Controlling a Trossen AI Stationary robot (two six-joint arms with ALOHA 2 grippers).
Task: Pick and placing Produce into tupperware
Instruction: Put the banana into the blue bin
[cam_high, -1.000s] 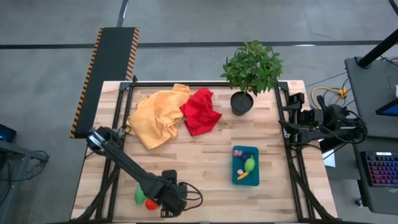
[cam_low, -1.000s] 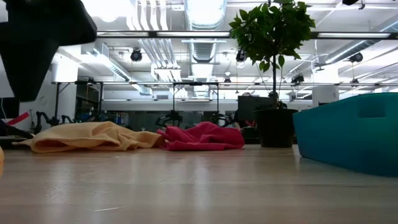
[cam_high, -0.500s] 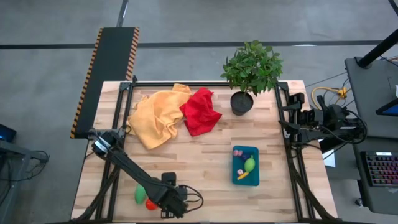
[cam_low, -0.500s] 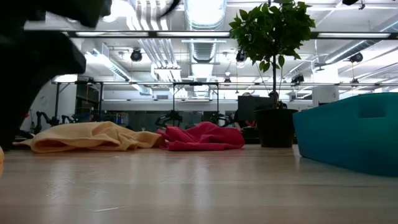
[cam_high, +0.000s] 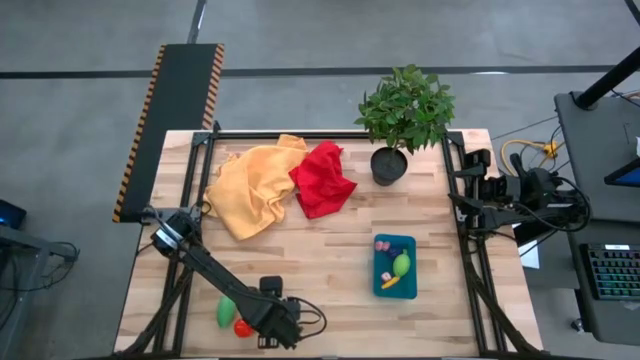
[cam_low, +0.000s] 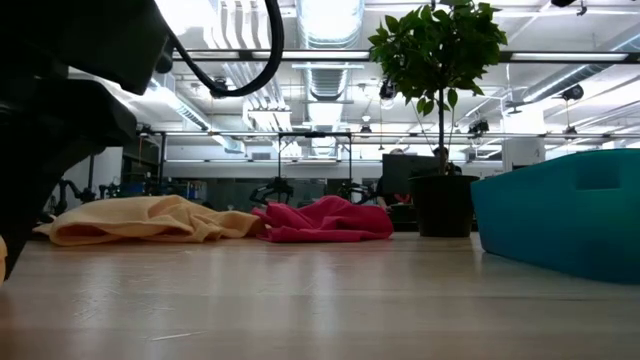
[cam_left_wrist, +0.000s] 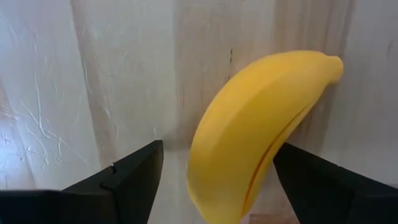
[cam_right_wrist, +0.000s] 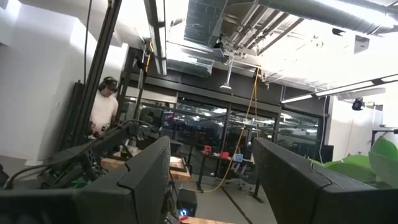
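The yellow banana's body below the stem (cam_left_wrist: 227, 168) is the part my left gripper should grab next, to put the banana in the teal tupperware.
A yellow banana (cam_left_wrist: 255, 130) lies on its side on the wooden table, near the near edge on the left. My left gripper (cam_left_wrist: 217, 149) points straight down over it, open, with one finger on each side of the banana's lower end; whether either finger touches it I cannot tell. In the high view this gripper (cam_high: 266, 322) hides the banana. Beside it lie a green piece (cam_high: 225, 312) and a red tomato (cam_high: 242, 328). The teal tupperware (cam_high: 409, 245) holds a pink bit (cam_high: 382, 243), a green piece (cam_high: 401, 264) and a yellow piece (cam_high: 390, 283). My right gripper (cam_right_wrist: 211, 180) stands open at the table's right edge.
An orange-yellow cloth (cam_high: 250, 188) and a red cloth (cam_high: 322, 178) lie crumpled at the far side. A potted plant (cam_high: 402, 115) stands at the far right. Bare wood lies between the left gripper and the tupperware (cam_low: 560, 215).
My left gripper has come down toward the table over the banana, staying pointed down with its fingers apart. In the low view the dark arm fills more of the left side than before. Nothing else has moved.
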